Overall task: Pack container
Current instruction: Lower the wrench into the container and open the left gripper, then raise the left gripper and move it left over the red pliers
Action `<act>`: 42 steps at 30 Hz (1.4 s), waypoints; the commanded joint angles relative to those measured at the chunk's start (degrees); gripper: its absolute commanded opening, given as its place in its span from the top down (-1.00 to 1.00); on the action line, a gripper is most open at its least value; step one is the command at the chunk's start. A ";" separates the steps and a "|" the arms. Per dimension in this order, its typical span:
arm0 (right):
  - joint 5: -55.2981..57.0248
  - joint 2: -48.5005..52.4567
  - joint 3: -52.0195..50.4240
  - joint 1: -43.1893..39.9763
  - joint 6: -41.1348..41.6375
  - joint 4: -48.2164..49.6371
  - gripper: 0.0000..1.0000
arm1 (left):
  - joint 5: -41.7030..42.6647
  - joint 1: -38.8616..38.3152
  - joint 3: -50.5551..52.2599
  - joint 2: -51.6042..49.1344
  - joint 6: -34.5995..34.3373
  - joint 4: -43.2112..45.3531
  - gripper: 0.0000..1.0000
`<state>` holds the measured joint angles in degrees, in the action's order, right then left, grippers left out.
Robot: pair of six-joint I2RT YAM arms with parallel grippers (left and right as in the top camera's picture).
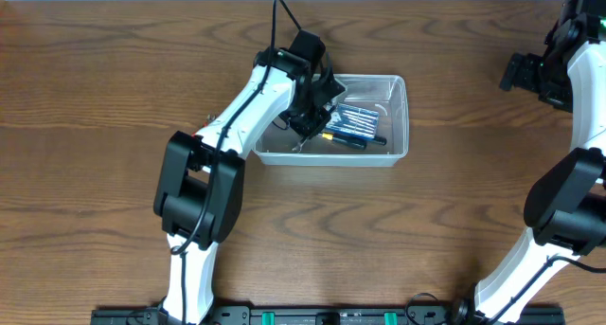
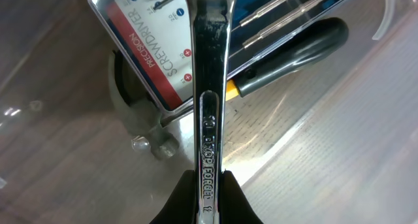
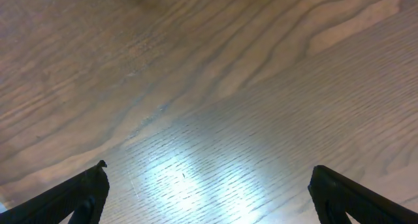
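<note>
The left gripper should release the wrench now, because the wrench (image 2: pixel 210 87) in its fingers sits low inside the container, close over the container's bottom.
The clear plastic container (image 1: pixel 399 126) stands on the table's back middle. Inside it lie a blue-and-red screwdriver set case (image 1: pixel 363 117) and a black-handled hammer (image 1: pixel 357 142). My left gripper (image 1: pixel 305 126) hangs over the container's left half, shut on a shiny metal wrench (image 2: pixel 210 87). In the left wrist view the wrench runs straight out from the fingers (image 2: pixel 245 204), above the case (image 2: pixel 147 48) and the hammer (image 2: pixel 294 54); the container's rim (image 2: pixel 385 18) curves at the upper right. My right gripper (image 1: pixel 516 72) stands open at the far right, with only bare wood between its fingertips (image 3: pixel 78 194).
The wooden table (image 1: pixel 114 98) stretches round the container on all sides. The right arm's base (image 1: pixel 559 211) stands at the right edge, and the left arm's (image 1: pixel 194 192) in front of the container's left side. A dark rail (image 1: pixel 322 315) runs along the front edge.
</note>
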<state>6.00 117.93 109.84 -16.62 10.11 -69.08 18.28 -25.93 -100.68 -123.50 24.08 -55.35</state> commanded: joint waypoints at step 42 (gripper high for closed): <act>0.17 0.13 -0.15 -0.22 0.76 0.13 -0.98 | -4.44 16.59 -5.01 17.44 -9.01 -3.43 -0.50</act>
<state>6.00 117.95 109.84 -16.62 10.11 -69.06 14.61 -13.32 -105.06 -107.90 16.84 -56.58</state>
